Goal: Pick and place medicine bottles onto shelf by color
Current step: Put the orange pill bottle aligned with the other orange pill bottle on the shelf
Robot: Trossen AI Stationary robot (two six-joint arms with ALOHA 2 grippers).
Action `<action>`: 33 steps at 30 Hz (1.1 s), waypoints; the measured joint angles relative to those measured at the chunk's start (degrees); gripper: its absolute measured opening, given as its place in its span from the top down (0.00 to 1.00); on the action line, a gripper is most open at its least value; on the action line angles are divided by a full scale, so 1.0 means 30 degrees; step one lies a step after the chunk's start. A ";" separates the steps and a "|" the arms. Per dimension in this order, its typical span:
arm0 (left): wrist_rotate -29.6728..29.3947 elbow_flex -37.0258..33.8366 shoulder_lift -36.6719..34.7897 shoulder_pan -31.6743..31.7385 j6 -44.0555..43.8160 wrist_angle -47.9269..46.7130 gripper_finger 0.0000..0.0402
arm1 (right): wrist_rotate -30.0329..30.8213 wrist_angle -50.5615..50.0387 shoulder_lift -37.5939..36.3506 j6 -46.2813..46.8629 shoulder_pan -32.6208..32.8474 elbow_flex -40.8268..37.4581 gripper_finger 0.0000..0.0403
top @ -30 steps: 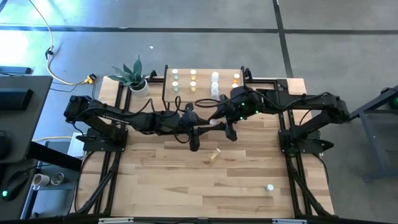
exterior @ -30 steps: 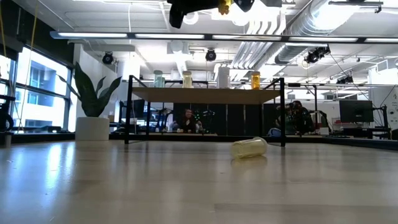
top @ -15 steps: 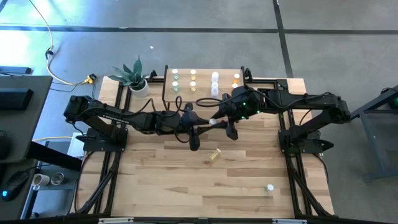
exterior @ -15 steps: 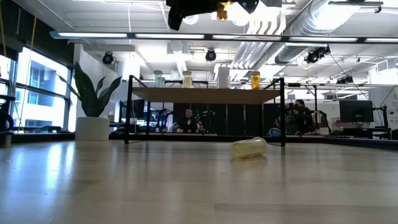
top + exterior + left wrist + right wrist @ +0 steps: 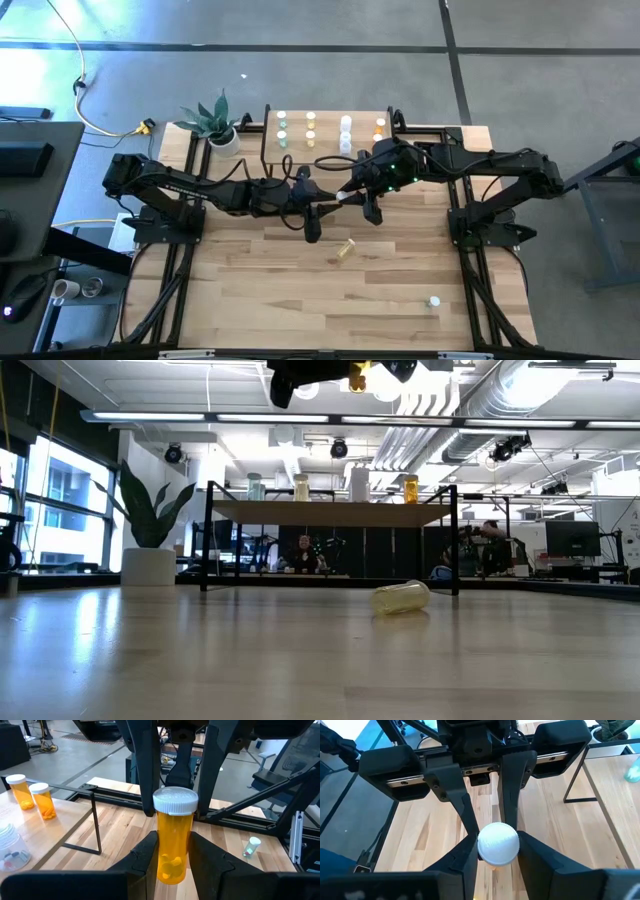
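The orange bottle is ready to leave my left gripper now, as my right gripper's fingers are around the orange bottle's white cap (image 5: 175,800).
An orange medicine bottle (image 5: 174,845) with a white cap hangs high over the table's middle, held between both grippers. My left gripper (image 5: 172,855) reaches in from the table's left and is shut on it. My right gripper (image 5: 498,857) comes from the right and is shut on its cap. In the high view they meet at the bottle (image 5: 343,196), just in front of the shelf (image 5: 330,150). Green (image 5: 282,128), yellow (image 5: 311,127), white (image 5: 345,135) and orange (image 5: 380,127) bottles stand on the shelf in columns. My left gripper pinches the bottle's lower body (image 5: 172,867) between its two fingers, coming nearly level from the table's left. The bottle stands about upright, cap up, clear of the table. My right gripper pinches the white cap (image 5: 498,842) between its two fingers (image 5: 147,795), slanting down from the table's right.
A yellow bottle (image 5: 345,249) lies on its side on the table in front of the grippers, also seen in the low view (image 5: 401,597). A small bottle (image 5: 434,301) stands near the front right. A potted plant (image 5: 212,122) stands left of the shelf.
My right gripper has shut its fingers on the bottle's cap. Both arms have kept their places, and the bottle has stayed where it hangs.
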 joint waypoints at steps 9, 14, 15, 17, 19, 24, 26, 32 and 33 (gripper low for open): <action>0.0007 0.0000 -0.0007 0.0000 -0.0007 -0.0064 0.79 | 0.0000 -0.0002 0.0000 0.0002 0.0000 0.0002 0.73; 0.0015 0.0000 -0.0007 0.0005 -0.0003 -0.0080 0.76 | -0.0007 -0.0009 0.0000 0.0002 0.0000 -0.0002 0.73; 0.0015 0.0000 -0.0007 0.0007 0.0009 -0.0082 0.75 | -0.0007 -0.0009 0.0000 0.0002 0.0007 -0.0001 0.73; 0.0015 0.0000 -0.0007 0.0007 0.0022 -0.0095 0.71 | -0.0024 -0.0009 0.0000 0.0002 0.0007 0.0001 0.73; 0.0015 0.0000 -0.0007 0.0007 0.0013 -0.0117 0.67 | -0.0033 -0.0071 -0.0038 -0.0041 0.0007 0.0001 0.73; -0.0437 0.0007 -0.0007 0.0007 -0.0109 -0.0138 0.56 | 0.0149 -0.0505 -0.0650 -0.0292 -0.0017 -0.0001 0.73; -0.0569 0.0007 -0.0117 0.0007 -0.0109 -0.0197 0.54 | 0.0557 -0.0753 -0.1112 -0.0355 -0.0118 -0.0002 0.73; -0.1324 0.0007 -0.0529 0.0015 0.0261 -0.0210 0.51 | 0.1811 -0.1366 -0.2562 -0.0428 -0.0465 -0.0002 0.73; -0.1444 0.0072 -0.0602 0.0015 0.0454 -0.0038 0.51 | 0.2028 -0.1439 -0.2780 -0.0547 -0.0515 0.0000 0.73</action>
